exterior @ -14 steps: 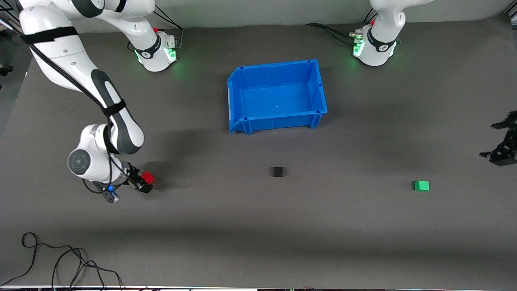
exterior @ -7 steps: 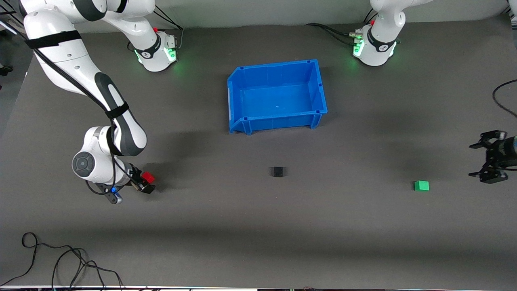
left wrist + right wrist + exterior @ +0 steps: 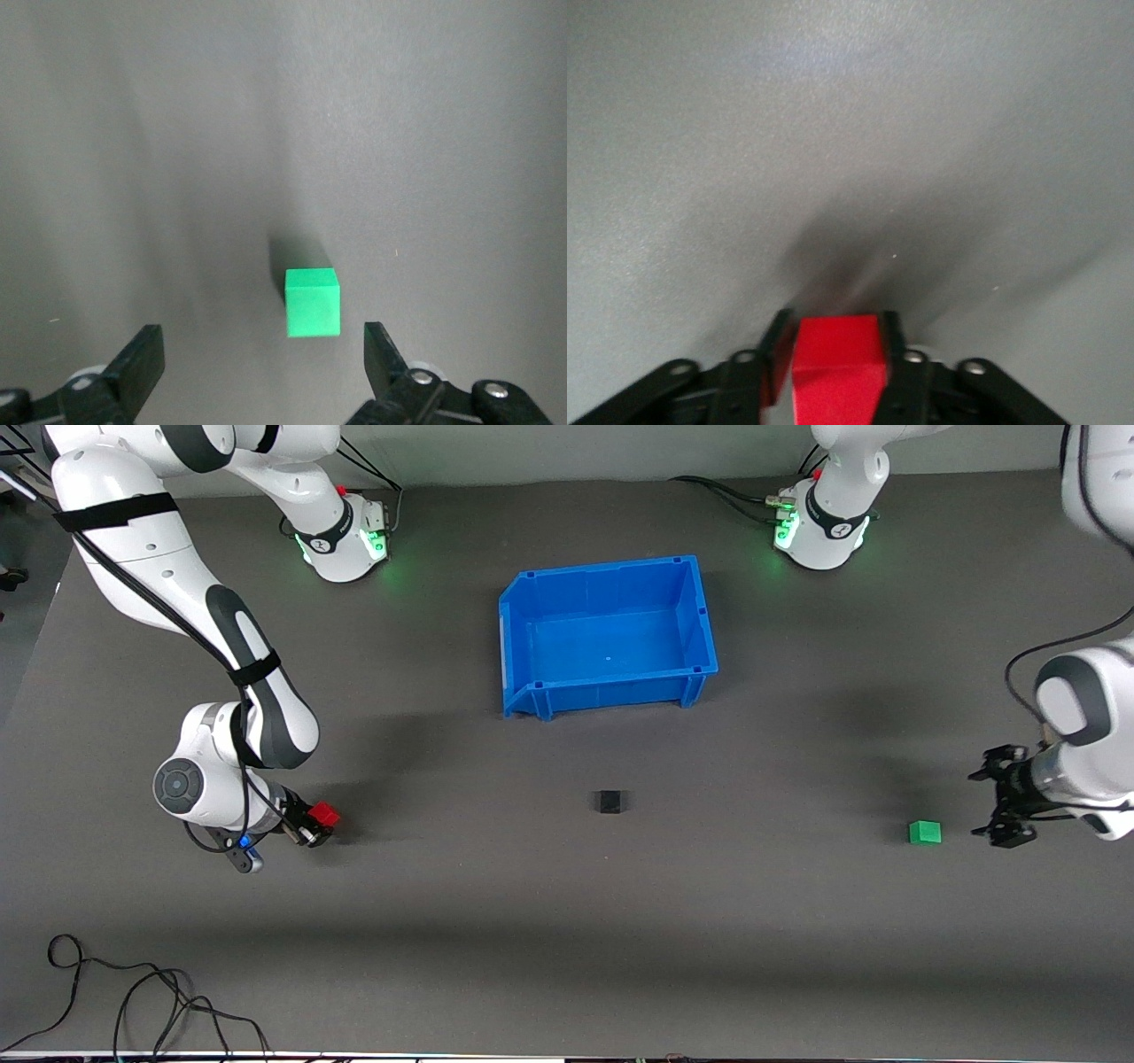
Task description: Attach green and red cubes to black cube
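I should grab the green cube (image 3: pixel 925 832) by its opposite sides with my left gripper next, so I can attach it to the black cube (image 3: pixel 609 802).
The red cube (image 3: pixel 324 814) sits between the fingers of my right gripper (image 3: pixel 317 824) at the right arm's end of the table; the jaws are shut on it, seen close in the right wrist view (image 3: pixel 837 367). The green cube (image 3: pixel 925 832) lies on the mat at the left arm's end. My left gripper (image 3: pixel 999 804) is open and empty beside it, a short gap away; in the left wrist view the green cube (image 3: pixel 312 303) lies just ahead of the open fingers (image 3: pixel 137 363). The black cube (image 3: pixel 609 802) stands alone mid-table.
An empty blue bin (image 3: pixel 532 646) stands farther from the front camera than the black cube. Loose black cables (image 3: pixel 133 1001) lie at the table's near edge toward the right arm's end.
My left arm has come down and brought its open gripper close beside the green cube. My right gripper has stayed about the red cube, shifting only slightly.
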Motion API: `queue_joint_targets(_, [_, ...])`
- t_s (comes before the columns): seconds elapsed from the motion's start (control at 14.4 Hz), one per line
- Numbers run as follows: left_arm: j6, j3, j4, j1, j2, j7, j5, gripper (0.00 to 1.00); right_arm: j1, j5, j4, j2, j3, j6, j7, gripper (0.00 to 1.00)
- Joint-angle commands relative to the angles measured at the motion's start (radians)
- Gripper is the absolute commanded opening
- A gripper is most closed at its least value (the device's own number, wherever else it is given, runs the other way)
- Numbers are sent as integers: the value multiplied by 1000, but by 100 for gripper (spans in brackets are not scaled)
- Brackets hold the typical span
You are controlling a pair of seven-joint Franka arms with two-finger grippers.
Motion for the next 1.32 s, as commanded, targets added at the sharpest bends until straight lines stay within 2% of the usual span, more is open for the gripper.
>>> queue_joint_targets(0.0, [69,9,-4,-33,56,-41,12,100,14,22,13,0,-10,1,18,16])
queue_joint_targets(0.14, [117,9,-5,-33,88,-39,17,100,14,33,29,-3,-12,-15,14,14])
queue_joint_targets(0.28, [133,9,-4,-33,108,-41,38,100,12,98,64,-15,-9,-76,14,13])
queue_joint_targets(0.42, [152,9,2,-35,120,-41,40,100,12,172,146,-21,-7,-232,45,13])
queue_joint_targets(0.56, [183,9,12,-35,143,-39,40,100,18,182,225,-24,4,-396,143,13])
queue_joint_targets(0.62, [194,9,13,-36,151,-39,40,100,58,185,257,-26,4,-433,204,13])
queue_joint_targets(0.83, [203,9,15,-40,157,-41,40,99,123,185,300,-27,2,-446,385,13])
queue_joint_targets(0.9, [203,9,15,-38,157,-41,40,96,135,185,306,-27,2,-449,428,13])
queue_joint_targets(0.97, [203,9,16,-40,157,-41,40,84,146,185,322,-29,2,-449,471,14])
queue_joint_targets(1.04, [202,9,16,-38,159,-41,41,38,155,186,340,-27,2,-449,507,14])
queue_joint_targets(1.11, [200,9,16,-36,159,-39,41,0,170,188,357,-24,4,-449,551,14])
queue_joint_targets(1.25, [200,9,24,-36,163,-39,41,0,208,195,409,17,4,-438,661,14])
